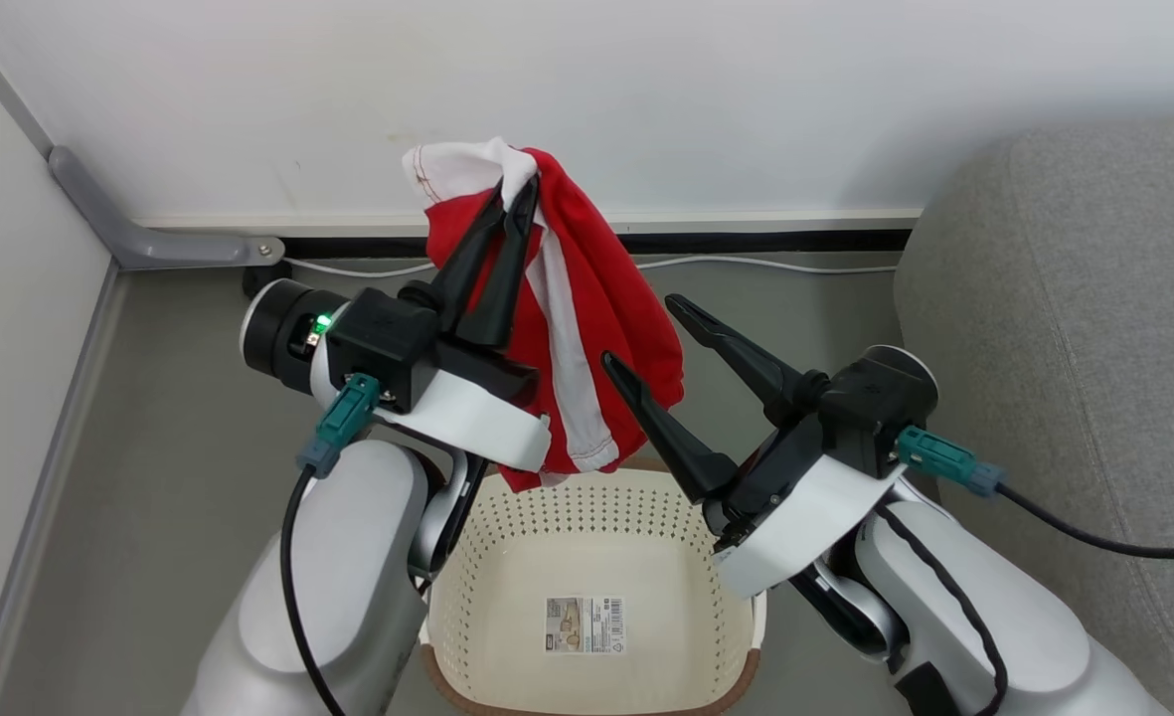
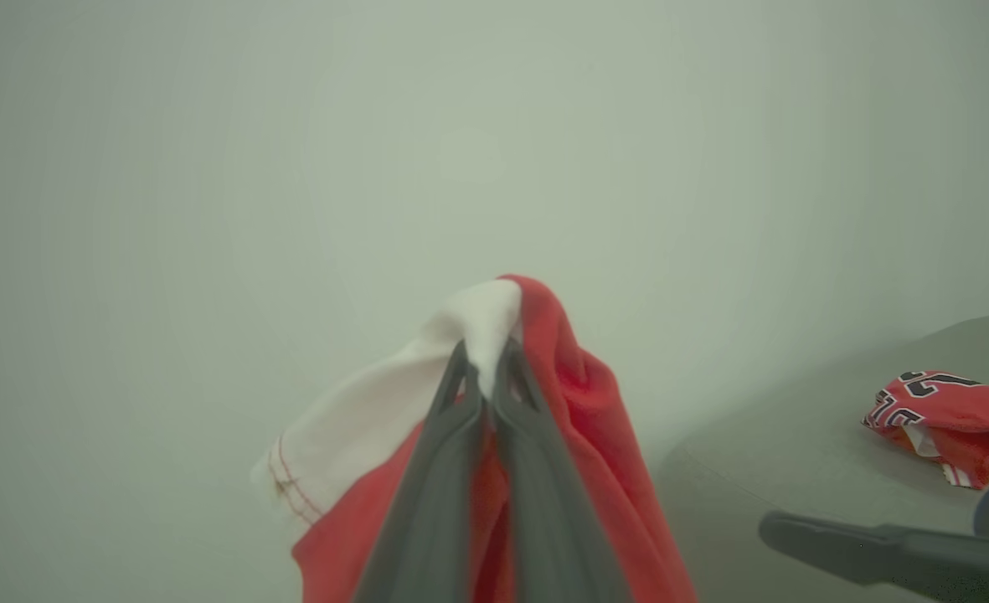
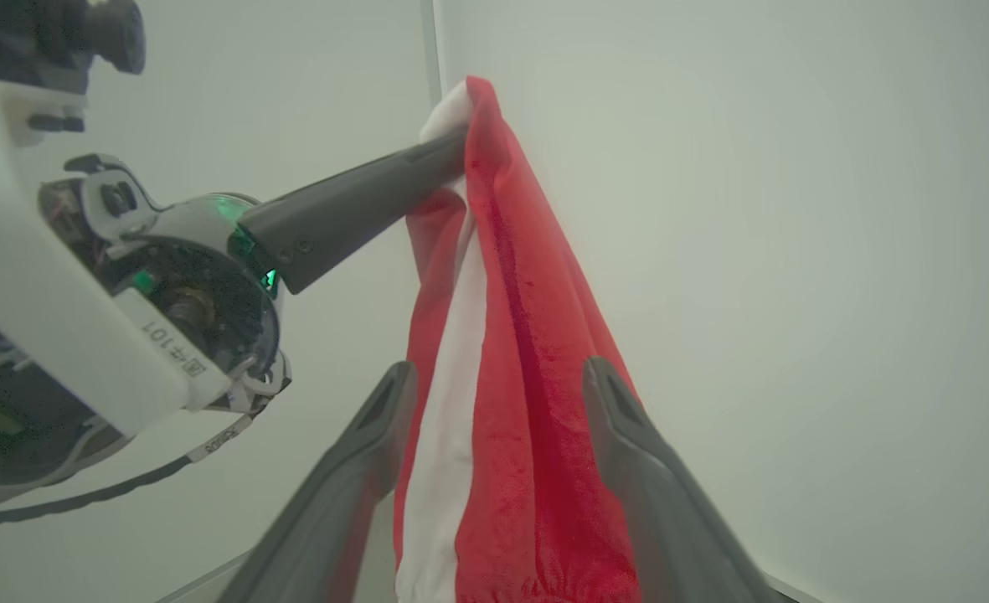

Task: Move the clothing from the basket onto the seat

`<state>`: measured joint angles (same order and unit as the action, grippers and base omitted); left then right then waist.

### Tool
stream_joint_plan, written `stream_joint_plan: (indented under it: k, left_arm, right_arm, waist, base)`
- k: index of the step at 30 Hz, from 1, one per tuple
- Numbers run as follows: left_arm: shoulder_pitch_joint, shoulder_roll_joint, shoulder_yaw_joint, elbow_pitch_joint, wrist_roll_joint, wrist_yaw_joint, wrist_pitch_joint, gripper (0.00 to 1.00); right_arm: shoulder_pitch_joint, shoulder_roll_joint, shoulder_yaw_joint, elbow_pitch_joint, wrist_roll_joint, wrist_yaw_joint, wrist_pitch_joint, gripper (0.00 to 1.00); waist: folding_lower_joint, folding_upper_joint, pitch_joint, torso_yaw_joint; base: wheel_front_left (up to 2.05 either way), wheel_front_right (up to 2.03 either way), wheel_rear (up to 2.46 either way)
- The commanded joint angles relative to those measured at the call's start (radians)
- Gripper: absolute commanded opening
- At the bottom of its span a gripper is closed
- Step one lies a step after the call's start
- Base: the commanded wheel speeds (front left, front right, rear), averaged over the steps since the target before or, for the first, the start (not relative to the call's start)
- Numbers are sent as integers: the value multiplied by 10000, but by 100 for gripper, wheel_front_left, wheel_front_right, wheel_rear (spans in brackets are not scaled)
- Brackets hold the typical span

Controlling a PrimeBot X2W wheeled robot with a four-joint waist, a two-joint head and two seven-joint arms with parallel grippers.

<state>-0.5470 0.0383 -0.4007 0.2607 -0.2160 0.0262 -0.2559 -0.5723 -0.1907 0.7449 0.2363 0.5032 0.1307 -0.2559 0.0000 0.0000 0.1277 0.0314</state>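
Observation:
My right gripper grabs the red garment by its lower red fold next, to carry the garment onto the seat.
My left gripper is shut on the top of a red garment with white stripe and trim, which hangs above the cream perforated basket. The basket's inside is bare except for a label. My right gripper stands open beside the cloth's lower right. In the right wrist view the cloth hangs between its spread fingers, pinched above by the left gripper. In the left wrist view a red jersey with navy letters lies on the grey seat.
The grey seat fills the right side, close to my right arm. A white wall and dark baseboard run behind, with a white cable along the floor. A grey bracket sits at the left corner.

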Motion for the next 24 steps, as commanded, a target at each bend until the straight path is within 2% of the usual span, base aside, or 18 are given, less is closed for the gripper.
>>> stream_joint_plan:
  k: [1,15,17,18,24]
  left_arm:
    - [-381,124,147,-271,-115,-33,-59,0]
    - [-591,121,-1345,-559,-862,312,-59,0]
    - [-602,121,-1461,-552,-944,360,-59,0]
    - [-600,121,-1501,-535,-974,383,-59,0]
    - [-585,120,-1468,-436,-1000,453,-59,0]
  right_arm:
    - [-281,141,160,12,66,0,-59,100]
    - [-1592,1013,1114,2815,84,0,-59,100]
    - [-1752,1105,1238,3110,197,0,-59,5]
    - [-1800,1142,1290,3220,260,0,-59,0]
    - [-1901,1229,1223,3258,432,0,-59,0]
  waist:
    - [0,0,-42,103]
    - [0,0,48,753]
    - [0,0,72,803]
    - [0,0,83,819]
    - [0,0,173,758]
  base:
    - [0,0,0]
    - [0,0,0]
    - [0,0,0]
    - [0,0,0]
    - [0,0,0]
